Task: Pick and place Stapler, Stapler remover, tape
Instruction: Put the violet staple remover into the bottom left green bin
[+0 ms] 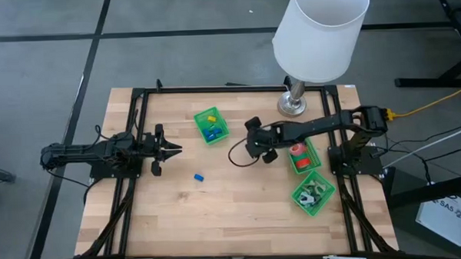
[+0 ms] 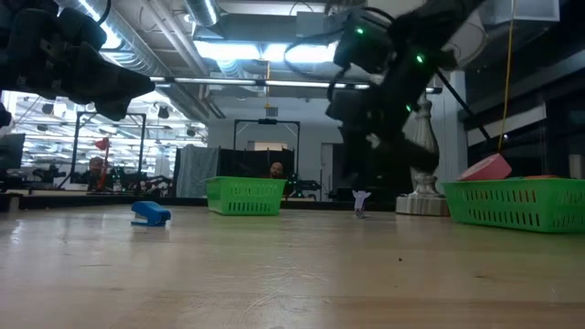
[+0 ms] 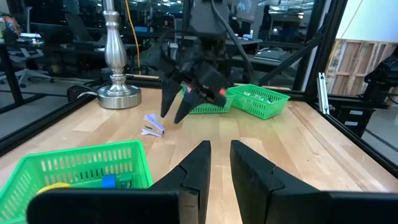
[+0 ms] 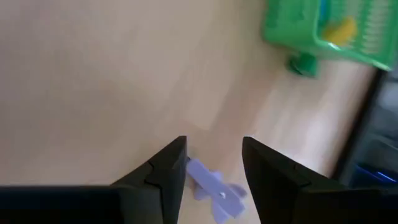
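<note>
The lilac stapler remover should go into the removers' green basket. My right gripper should grab it next by its slim body point(image 4: 207, 178).
A small lilac stapler remover point(image 4: 214, 188) lies on the wooden table near the lamp base, also seen in the left wrist view as the stapler remover point(image 3: 152, 124) and in the low view point(image 2: 362, 203). My right gripper point(image 4: 214, 158) hangs open just above it, fingers pointing down with one on either side, touching nothing; it shows at mid-table in the high view point(image 1: 254, 144). A small blue stapler point(image 1: 199, 177) lies flat on the table between the arms. Red and pink tape rolls point(image 1: 298, 152) sit in a green basket point(image 1: 307, 165). My left gripper point(image 3: 214, 163) waits open at the table's left side point(image 1: 168, 151).
A green basket point(image 1: 200, 118) with blue and yellow blocks stands at the far middle. Another green basket point(image 1: 325, 199) near the right edge holds pale items. A white-shaded lamp point(image 1: 319, 30) stands on a metal base point(image 1: 293, 104) at the far right. Bare wood lies toward the near edge.
</note>
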